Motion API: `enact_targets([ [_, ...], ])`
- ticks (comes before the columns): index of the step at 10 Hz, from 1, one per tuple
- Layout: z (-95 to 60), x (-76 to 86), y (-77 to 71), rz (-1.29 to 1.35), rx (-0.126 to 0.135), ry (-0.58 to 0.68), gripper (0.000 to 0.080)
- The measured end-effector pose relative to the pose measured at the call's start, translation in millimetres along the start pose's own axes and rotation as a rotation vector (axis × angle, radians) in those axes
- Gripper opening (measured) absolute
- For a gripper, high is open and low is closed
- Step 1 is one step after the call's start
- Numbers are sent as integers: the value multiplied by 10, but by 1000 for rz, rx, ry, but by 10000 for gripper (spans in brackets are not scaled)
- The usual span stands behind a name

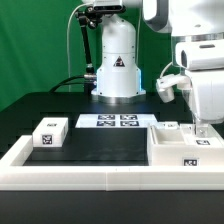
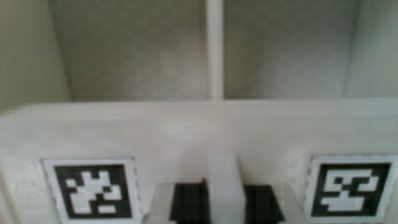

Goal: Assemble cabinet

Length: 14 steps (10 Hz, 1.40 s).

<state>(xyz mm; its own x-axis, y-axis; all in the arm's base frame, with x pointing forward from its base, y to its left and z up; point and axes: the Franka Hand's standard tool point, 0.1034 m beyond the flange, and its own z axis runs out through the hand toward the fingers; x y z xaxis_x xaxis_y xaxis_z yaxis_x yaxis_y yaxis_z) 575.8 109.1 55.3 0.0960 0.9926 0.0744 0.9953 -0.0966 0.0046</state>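
Note:
The tagged white side sits on the cabinet, square to the cabinet's thin side, and would remain, so it is time for my gripper to open now.
The cabinet [image 1: 185, 147] is a white open box with marker tags, lying on the black table at the exterior view's right. My gripper [image 1: 203, 129] reaches down onto its far right part. In the wrist view the cabinet [image 2: 196, 130] fills the frame: a white face with two tags and a grey inside split by a thin white wall. My gripper [image 2: 217, 200] has its two dark fingers [image 2: 185, 203] close together with a strip of the cabinet's white plastic between them.
A small white tagged block [image 1: 50, 132] lies at the exterior view's left. The marker board [image 1: 112, 121] lies at the back centre before the robot's base. A long white rail [image 1: 90, 178] edges the table's front and sides.

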Motion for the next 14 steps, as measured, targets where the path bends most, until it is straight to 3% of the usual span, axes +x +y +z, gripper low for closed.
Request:
enact_targets([
  [1, 2, -7, 0, 2, 0, 0, 72],
  [2, 2, -7, 0, 2, 0, 0, 135],
  [3, 3, -7, 0, 2, 0, 0, 345],
  [4, 3, -8, 0, 3, 0, 0, 345],
  [5, 4, -9, 0, 3, 1, 0, 553],
  [6, 6, -11, -1, 3, 1, -1, 553],
  [7, 7, -11, -1, 3, 1, -1, 720],
  [8, 7, -11, -1, 3, 1, -1, 720],
  [9, 7, -12, -1, 3, 1, -1, 783],
  [12, -19, -16, -10, 7, 1, -3, 797],
  [14, -212, -36, -131, 11, -8, -17, 796],
])
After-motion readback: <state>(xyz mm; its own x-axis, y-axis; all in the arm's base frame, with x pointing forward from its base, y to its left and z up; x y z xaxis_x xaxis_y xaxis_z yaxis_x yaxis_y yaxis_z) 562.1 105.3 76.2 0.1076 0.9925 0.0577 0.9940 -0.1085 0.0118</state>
